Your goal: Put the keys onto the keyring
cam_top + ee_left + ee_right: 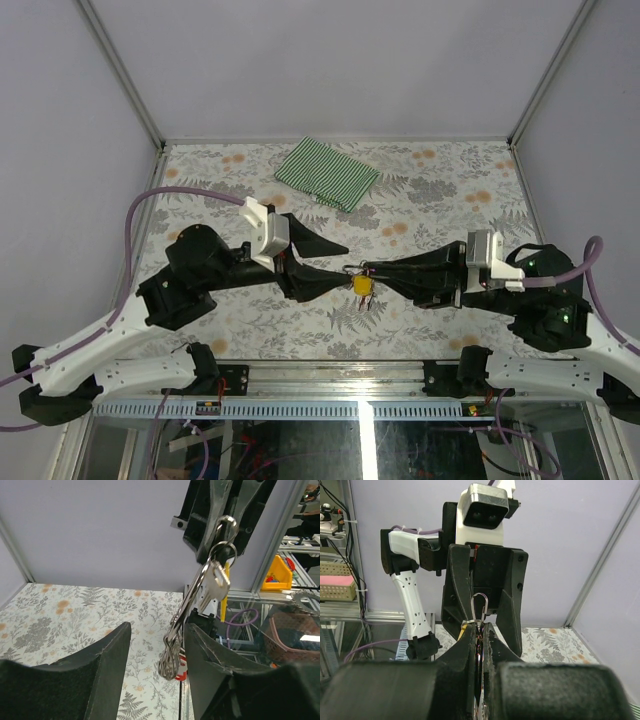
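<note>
Next, the left gripper takes hold of the keyring's hanging silver loops, leaving the yellow-tagged key free to hang from the keyring's ring.
The keyring (pixel 172 657), a bunch of thin silver wire loops with a red tag (pixel 182 674), hangs in the air above the table. Its top ring is pinched in my right gripper (pixel 225 517), which is shut on it (pixel 481 629). A silver key (pixel 218 580) with a yellow tag (pixel 362 284) hangs from that top ring. My left gripper (pixel 157 630) faces the right one tip to tip and is open, with the hanging loops between its fingers, close to the right-hand finger (pixel 200 645). In the right wrist view a wire loop (pixel 480 605) sticks out past the closed fingertips.
A folded green-and-white striped cloth (pixel 327 172) lies at the back of the floral-patterned table (pixel 450 190). Both arms meet over the table's middle (pixel 350 265). Grey walls close in the left, right and far sides.
</note>
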Controlling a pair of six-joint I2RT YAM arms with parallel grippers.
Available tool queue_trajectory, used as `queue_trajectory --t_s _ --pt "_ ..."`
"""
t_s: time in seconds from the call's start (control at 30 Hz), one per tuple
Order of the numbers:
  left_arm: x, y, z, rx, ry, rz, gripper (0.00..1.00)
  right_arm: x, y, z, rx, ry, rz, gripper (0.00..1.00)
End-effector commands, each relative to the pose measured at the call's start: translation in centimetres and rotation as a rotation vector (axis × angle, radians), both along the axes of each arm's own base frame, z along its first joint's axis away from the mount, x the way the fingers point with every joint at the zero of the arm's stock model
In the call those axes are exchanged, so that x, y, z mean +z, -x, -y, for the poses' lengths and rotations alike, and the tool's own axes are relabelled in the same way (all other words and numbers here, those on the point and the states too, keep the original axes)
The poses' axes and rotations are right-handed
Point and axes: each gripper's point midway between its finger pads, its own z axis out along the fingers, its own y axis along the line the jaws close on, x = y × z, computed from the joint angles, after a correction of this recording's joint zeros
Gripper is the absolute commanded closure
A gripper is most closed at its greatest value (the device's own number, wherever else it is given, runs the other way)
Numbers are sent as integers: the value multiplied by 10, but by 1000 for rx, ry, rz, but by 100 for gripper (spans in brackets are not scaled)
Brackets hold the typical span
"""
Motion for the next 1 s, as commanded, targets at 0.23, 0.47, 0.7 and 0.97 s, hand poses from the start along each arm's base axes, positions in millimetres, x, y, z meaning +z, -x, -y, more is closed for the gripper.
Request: queue_trajectory --t_s 0.23,0.47,0.7,0.97 --pt "44 15 -8 -63 121 81 70 26 2 -3 22 -94 11 100" --pt "37 7 -9 -17 87 65 100 24 1 -1 13 -97 0 100" --pt "30 -8 -22 101 8 33 100 12 -7 8 -48 -94 0 88" --pt "22 -20 -32 188 -78 21 100 -7 -16 22 -125 -58 -10 65"
